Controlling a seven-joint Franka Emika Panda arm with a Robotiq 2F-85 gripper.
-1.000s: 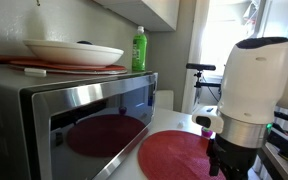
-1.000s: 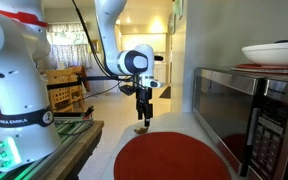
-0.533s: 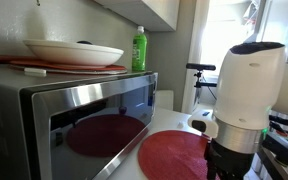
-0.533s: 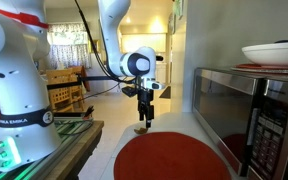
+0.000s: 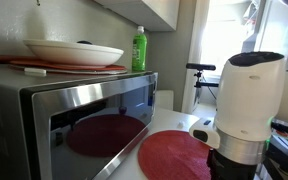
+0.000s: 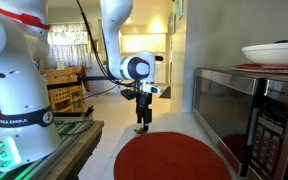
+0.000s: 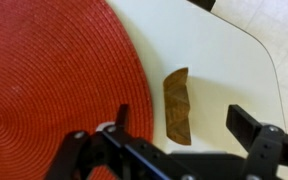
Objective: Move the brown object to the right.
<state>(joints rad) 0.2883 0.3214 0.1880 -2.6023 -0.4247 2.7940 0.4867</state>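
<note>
My gripper closes on the object next, since the brown object's (image 6: 139, 129) (image 7: 177, 107) narrow width lies between its open fingers. Closing now would catch it.
The brown object (image 7: 177, 103) is a small flat wooden-looking piece lying on the white tabletop just beside the edge of the round red placemat (image 7: 54, 90). My gripper (image 7: 184, 122) is open and hovers right over it, one finger on each side, not touching it. In an exterior view the gripper (image 6: 142, 120) hangs low over the table with the brown object (image 6: 141, 129) as a tiny lump beneath it. In an exterior view my white arm (image 5: 246, 100) hides the object.
A steel microwave (image 5: 84, 115) stands beside the placemat (image 5: 174, 156) and also shows in an exterior view (image 6: 259, 115). On top of it are a plate stack (image 5: 74, 53) and a green bottle (image 5: 139, 48). The table's edge (image 7: 274, 70) runs close to the object.
The arm has sunk lower over the table, bringing the open gripper down toward the brown object. The object has not moved.
</note>
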